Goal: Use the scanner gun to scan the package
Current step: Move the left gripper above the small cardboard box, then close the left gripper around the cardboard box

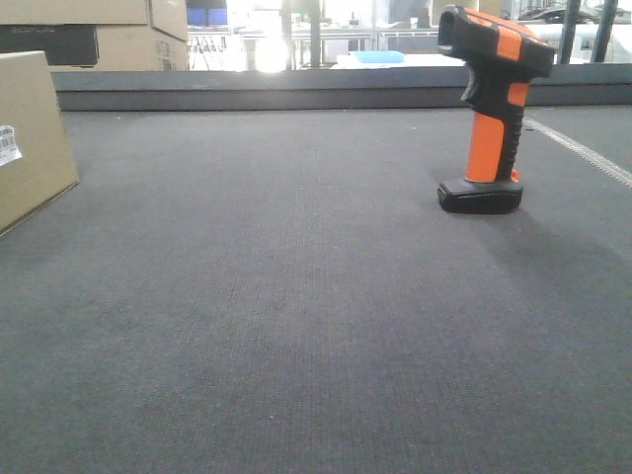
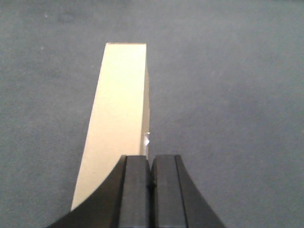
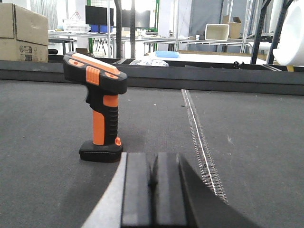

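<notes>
My left gripper picks the package up by its narrow top (image 1: 22,61) next, so the package's barcode label (image 1: 7,145) stays free to scan.
The package (image 1: 30,138), a plain brown box with a small white barcode label, stands at the left edge of the front view. From above, the package (image 2: 118,114) lies just beyond my left gripper (image 2: 151,164), which is shut with nothing between its pads. The scanner gun (image 1: 491,109), black and orange, stands upright on its flat foot at the right. The scanner gun (image 3: 100,109) is ahead and to the left of my right gripper (image 3: 153,164), which is shut and empty, a short way from the gun's foot.
Dark grey carpet-like surface (image 1: 296,296) covers the table, with a raised back rim (image 1: 296,89). A zip-like seam (image 3: 202,142) runs along the surface right of the scanner. Printed cardboard cartons (image 3: 21,33) and shelving stand beyond the rim.
</notes>
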